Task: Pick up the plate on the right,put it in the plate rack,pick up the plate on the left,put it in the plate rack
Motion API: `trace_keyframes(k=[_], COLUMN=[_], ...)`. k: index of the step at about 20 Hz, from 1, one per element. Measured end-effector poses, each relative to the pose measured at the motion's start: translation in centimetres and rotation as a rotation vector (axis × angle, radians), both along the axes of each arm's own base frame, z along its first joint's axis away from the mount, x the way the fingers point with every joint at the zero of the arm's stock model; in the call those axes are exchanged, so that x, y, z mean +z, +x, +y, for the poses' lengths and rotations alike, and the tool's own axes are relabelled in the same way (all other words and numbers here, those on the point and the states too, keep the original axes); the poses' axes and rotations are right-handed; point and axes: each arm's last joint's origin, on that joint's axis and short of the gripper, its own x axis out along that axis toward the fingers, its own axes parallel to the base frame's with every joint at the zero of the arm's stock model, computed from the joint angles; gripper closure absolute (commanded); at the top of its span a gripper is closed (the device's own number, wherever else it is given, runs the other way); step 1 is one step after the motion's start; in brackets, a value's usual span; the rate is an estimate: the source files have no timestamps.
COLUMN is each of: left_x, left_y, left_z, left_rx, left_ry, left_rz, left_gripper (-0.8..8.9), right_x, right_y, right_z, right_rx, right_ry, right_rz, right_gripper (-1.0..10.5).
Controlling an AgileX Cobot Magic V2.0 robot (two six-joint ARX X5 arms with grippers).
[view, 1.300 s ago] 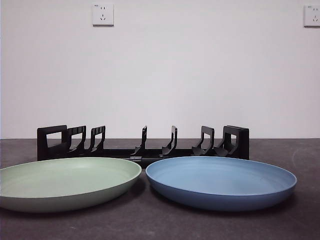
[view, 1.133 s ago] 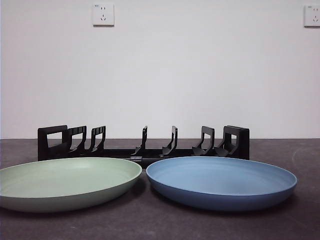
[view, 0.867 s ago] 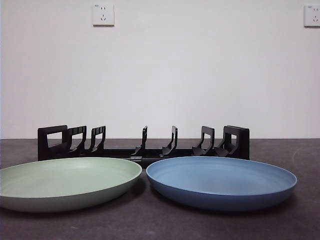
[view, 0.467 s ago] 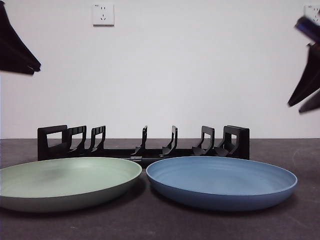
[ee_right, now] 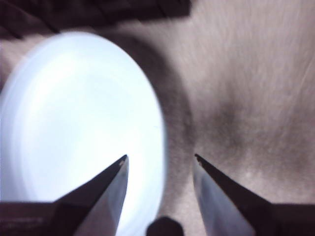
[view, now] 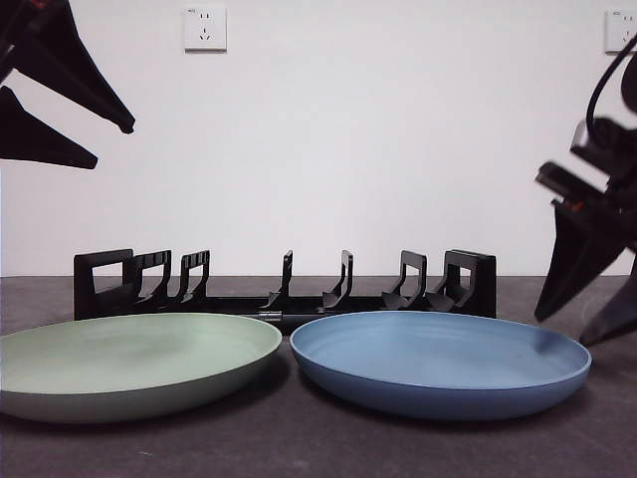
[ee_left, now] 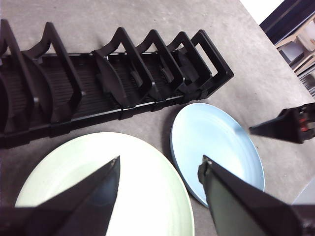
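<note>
The blue plate (view: 440, 360) needs to stand in the plate rack. My right gripper will grab it by its rim (view: 565, 349) next.
The blue plate (view: 440, 360) lies flat on the right of the dark table, the green plate (view: 129, 360) flat on the left. Behind both stands the black plate rack (view: 285, 289), with nothing in its slots. My right gripper (view: 563, 331) hangs open just above the blue plate's right rim. In the right wrist view that gripper (ee_right: 161, 156) straddles the edge of the blue plate (ee_right: 78, 123) without touching it. High over the green plate's left side, my left gripper (view: 111, 144) is open and holds nothing. In the left wrist view the left gripper (ee_left: 159, 160) looks down on the green plate (ee_left: 147, 196), blue plate (ee_left: 211, 142) and rack (ee_left: 98, 83).
A white wall with two sockets (view: 205, 28) rises behind the table. The dark tabletop (view: 299, 438) shows in front of the plates. Shelving or boxes (ee_left: 300, 44) stand beyond the table's edge in the left wrist view.
Both arms have come into the front view. The right gripper has dropped from the upper right to the blue plate's right rim; the left gripper has moved further in at top left.
</note>
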Motion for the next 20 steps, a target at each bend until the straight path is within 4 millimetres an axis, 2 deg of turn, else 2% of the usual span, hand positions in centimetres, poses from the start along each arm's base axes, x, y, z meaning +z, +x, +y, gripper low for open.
trace_keyframes(k=[1,4,7,12,14,16,20], left_x=[0.0,0.0,0.0,-0.2,-0.1,0.1,1.9], left_y=[0.0,0.0,0.0,-0.1,-0.2,-0.7,-2.3], left_z=[0.0,-0.1,-0.1,-0.1,-0.4,-1.6,-5.3], left_rx=[0.005,0.009,0.007,-0.008,-0.08,-0.225,-0.455], left_ry=[0.005,0.009,0.012,0.048,0.055,0.066,0.181], left_rz=[0.0,0.0,-0.002,-0.017,-0.047,-0.086,-0.2], left_gripper=[5.39,5.39,5.39,5.39,5.38,5.37,5.34], right_x=[-0.4,-1.5,-2.1,-1.9,-1.2,0.4,3.8], right_y=[0.2,0.6,0.6,0.5,0.0,-0.2,-0.1], right_z=[0.2,0.6,0.6,0.6,0.5,0.5,0.5], right_rx=[0.006,0.021,0.017,-0.011,-0.018,-0.019,-0.015], right_ry=[-0.001,-0.004,-0.008,0.003,0.0,0.0,0.004], right_rz=[0.009,0.034,0.063,0.092,0.103,0.091,0.059], right_gripper=[7.9,8.1,9.6,9.6,9.6,9.6,9.6])
